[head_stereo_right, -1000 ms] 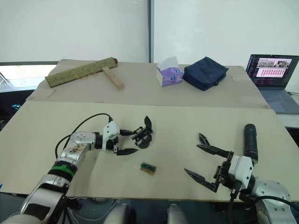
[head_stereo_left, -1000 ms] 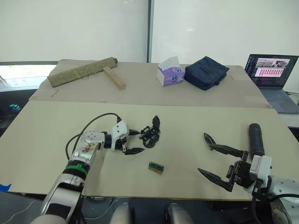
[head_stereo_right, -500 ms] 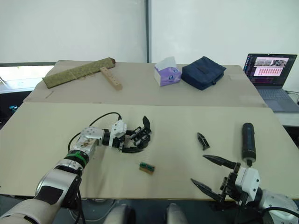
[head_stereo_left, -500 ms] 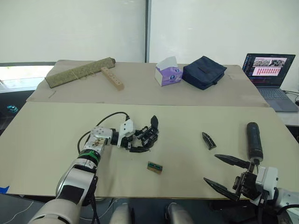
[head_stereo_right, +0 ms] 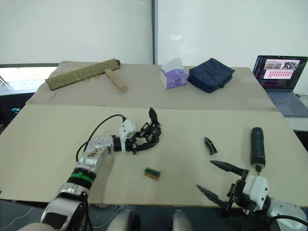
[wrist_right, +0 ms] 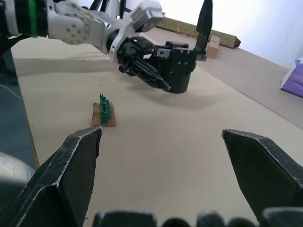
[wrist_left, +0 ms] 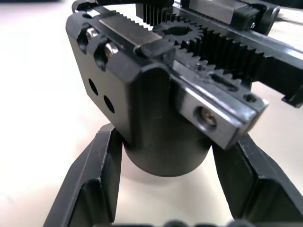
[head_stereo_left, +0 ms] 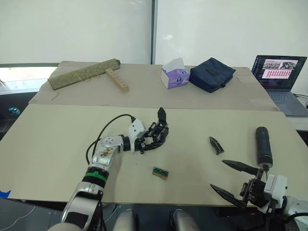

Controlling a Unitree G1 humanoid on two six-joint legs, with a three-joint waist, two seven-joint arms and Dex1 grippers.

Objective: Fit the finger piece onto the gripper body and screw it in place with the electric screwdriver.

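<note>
My right gripper grips the finger piece by its long sides next, to fit the finger piece point(head_stereo_left: 215, 145) upright onto the gripper body point(head_stereo_left: 158, 133).
The gripper body point(head_stereo_left: 158, 133), a black block on a round base with one pointed finger sticking up, is held just above the table's middle. My left gripper point(head_stereo_left: 150, 140) is shut on its round base, one finger point(wrist_left: 92, 182) on each side. The finger piece point(head_stereo_left: 215, 145) lies loose on the table to the right. Further right lies the electric screwdriver point(head_stereo_left: 263, 146), its tip toward the front edge. My right gripper point(head_stereo_left: 217, 175) hangs open near the front edge, in front of both and holding nothing. Its fingers point(wrist_right: 71, 175) frame the gripper body point(wrist_right: 177, 71) from afar.
A small green-and-brown block point(head_stereo_left: 160, 173) lies in front of the gripper body. On the far table are a rolled mat point(head_stereo_left: 85, 73), a wooden strip with holes point(head_stereo_left: 117, 79), a tissue box point(head_stereo_left: 174, 73), a dark blue bag point(head_stereo_left: 212, 73) and a laptop point(head_stereo_left: 281, 72).
My left gripper moved right and shut round the gripper body's base. My right gripper drew back toward the front edge, away from the finger piece, and stays open.
</note>
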